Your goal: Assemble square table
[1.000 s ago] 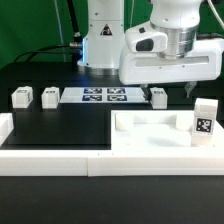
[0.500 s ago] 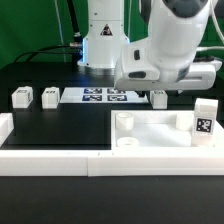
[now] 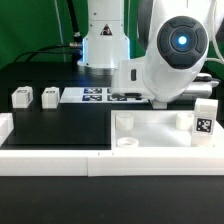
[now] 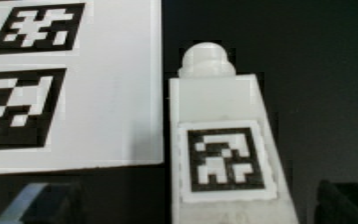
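Observation:
My fingertips stand beside the leg's near end, beside the marker board, so it is time for my gripper to close on the leg.
The white square slab with round corner sockets lies at the front on the exterior view's right. One white tagged leg stands on its right corner. Two more legs lie at the far left. In the wrist view the fourth leg lies on the black table beside the marker board, tag up. My gripper is open, with a dark finger on each side of this leg's near end and a gap on both sides. In the exterior view my arm hides the gripper and this leg.
The marker board lies at the back middle and also shows in the wrist view. A low white border wall runs along the front, with a raised end at the left. The robot's base stands behind the board.
My arm has swung and turned over the leg beside the marker board, so its wrist now faces the exterior camera and hides that leg. The slab and the other legs have not moved.

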